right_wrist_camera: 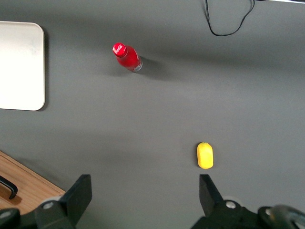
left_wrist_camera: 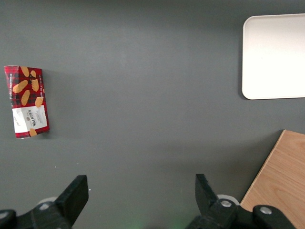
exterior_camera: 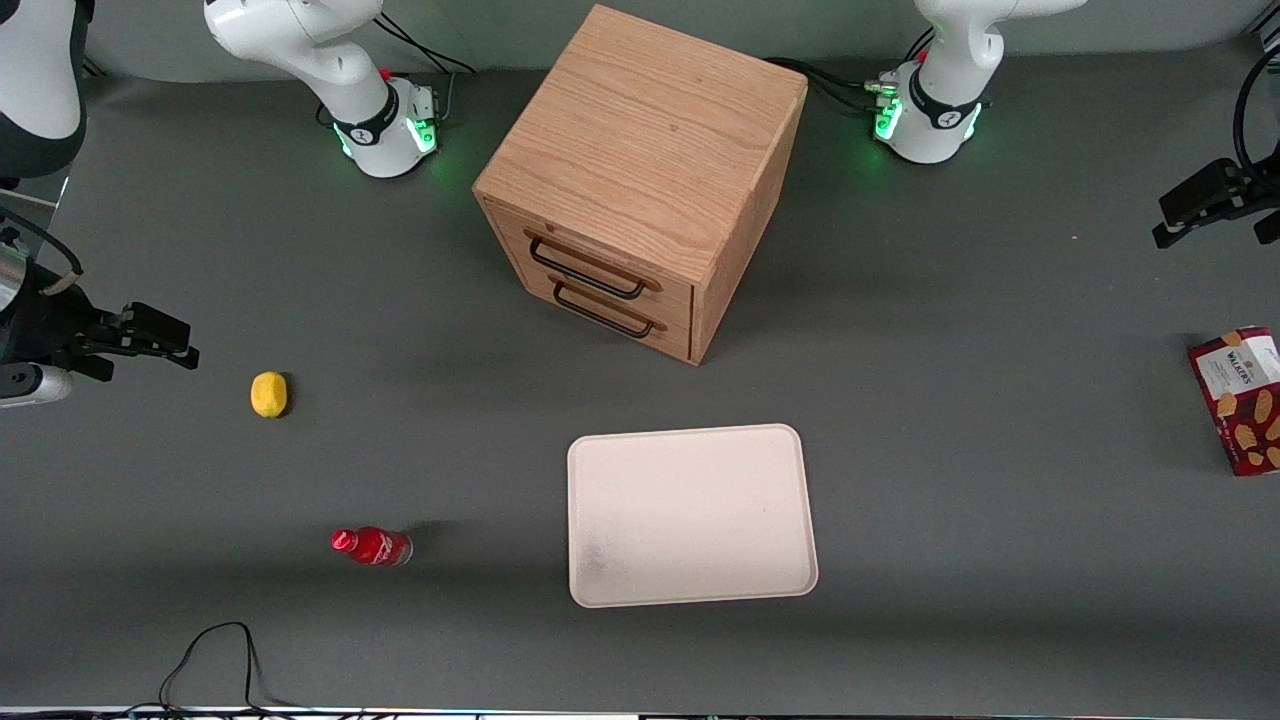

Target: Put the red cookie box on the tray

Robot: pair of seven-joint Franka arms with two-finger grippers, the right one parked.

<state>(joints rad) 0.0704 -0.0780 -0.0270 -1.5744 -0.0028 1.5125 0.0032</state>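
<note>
The gripper should next grab the red cookie box by its white label panel [exterior_camera: 1239, 366] to place the box on the tray [exterior_camera: 690, 515].
The red cookie box [exterior_camera: 1245, 400] lies flat on the grey table at the working arm's end, its white label panel and cookie pictures facing up; the left wrist view also shows the box [left_wrist_camera: 27, 101]. The cream-white tray [exterior_camera: 690, 515] sits bare near the table's middle, nearer the front camera than the wooden cabinet, and one corner of the tray [left_wrist_camera: 276, 57] shows in the left wrist view. My gripper [exterior_camera: 1205, 210] hovers above the table, farther from the front camera than the box and apart from it. The gripper [left_wrist_camera: 139, 188] stands open, with only bare table between its fingers.
A wooden two-drawer cabinet [exterior_camera: 640, 170] stands in the table's middle, its drawers shut. Toward the parked arm's end lie a yellow lemon [exterior_camera: 268, 393] and a small red bottle [exterior_camera: 372, 546]. A black cable [exterior_camera: 215, 660] loops at the table's front edge.
</note>
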